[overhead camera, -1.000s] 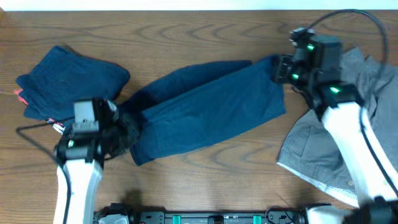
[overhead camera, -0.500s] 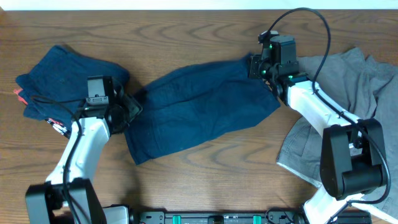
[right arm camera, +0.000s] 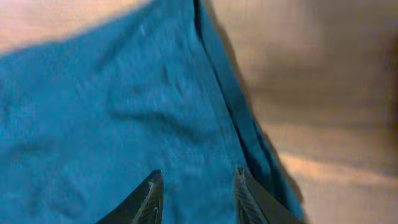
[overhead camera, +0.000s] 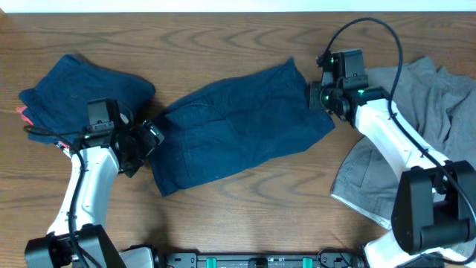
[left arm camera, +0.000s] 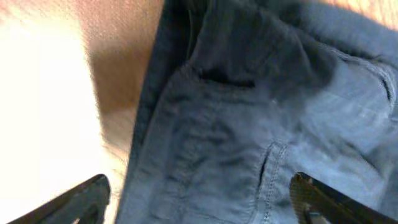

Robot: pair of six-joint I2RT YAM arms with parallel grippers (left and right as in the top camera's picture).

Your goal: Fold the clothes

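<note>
My right gripper is to grab the navy shorts next by their end edge nearest the grey T-shirt [overhead camera: 439, 112], so that the shorts can be folded.
A pair of dark navy shorts [overhead camera: 238, 123] lies folded across the middle of the table. My left gripper [overhead camera: 151, 138] stands wide open at their left end, with the cloth [left arm camera: 249, 124] lying loose below and between its fingers [left arm camera: 87, 199]. My right gripper [overhead camera: 315, 97] is over their upper right corner, its jaws parted above flat blue cloth [right arm camera: 124, 112] and gripping nothing. A second navy garment [overhead camera: 82, 93] with a small red tag [overhead camera: 22, 113] lies bunched at the far left. A light grey T-shirt [overhead camera: 439, 112] lies crumpled at the right, partly under my right arm.
The wooden table [overhead camera: 245, 208] shows in front of the shorts and along the back. A black rail with green parts [overhead camera: 238, 260] runs along the front edge. A black cable [overhead camera: 364, 26] loops above my right wrist.
Both grippers were shut on the shorts' ends and have opened, letting the cloth drop. The left gripper has drawn back a little to the left, and the right one has come down.
</note>
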